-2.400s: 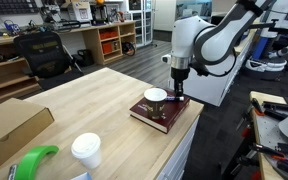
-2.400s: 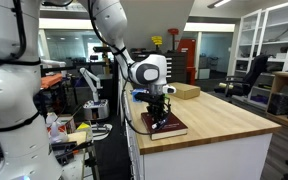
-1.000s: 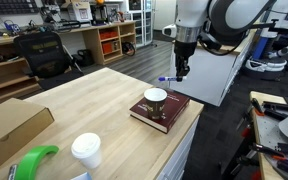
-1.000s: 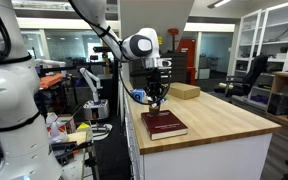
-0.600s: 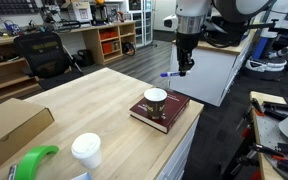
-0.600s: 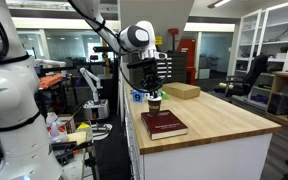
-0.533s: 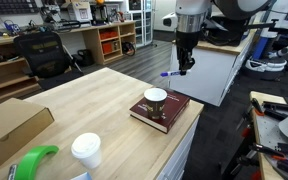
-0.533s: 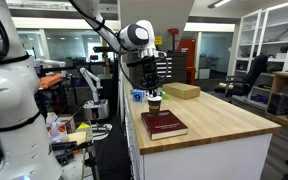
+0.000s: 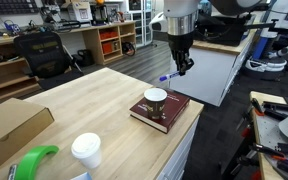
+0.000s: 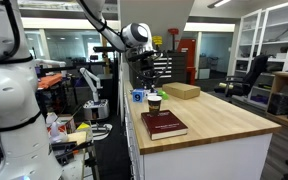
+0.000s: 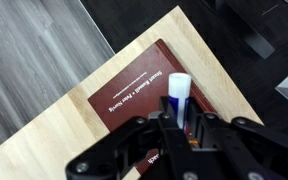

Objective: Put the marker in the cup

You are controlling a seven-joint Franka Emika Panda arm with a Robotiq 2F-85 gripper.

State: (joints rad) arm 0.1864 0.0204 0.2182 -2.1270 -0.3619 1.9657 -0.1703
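My gripper is past the cup's rim and would drop the marker onto the book or table if it opened now, so it needs to move the marker toward the cup.
My gripper point(image 9: 184, 68) hangs in the air above and just beyond the cup point(image 9: 156, 97). It is shut on the marker point(image 9: 167, 76), a thin blue stick that juts out sideways. The cup is short and wide with a pale rim and stands on a maroon book point(image 9: 169, 115) at the table's corner. In the wrist view the marker point(image 11: 178, 93) sits between the fingers point(image 11: 182, 125) with the book point(image 11: 129, 95) below; only a small part of the cup shows there. An exterior view shows the cup point(image 10: 154, 102), the book point(image 10: 164, 125) and the gripper point(image 10: 149, 82) above them.
A white lidded paper cup point(image 9: 85, 150) and a green object point(image 9: 29, 162) stand near the table's front. A cardboard box point(image 9: 9, 125) lies at one side, and another box point(image 10: 184, 91) behind the book. The table edge runs right beside the book.
The gripper has lifted from the book beside the cup, carrying the marker up. Over the last half second it shifted slightly sideways. Cup and book have not moved.
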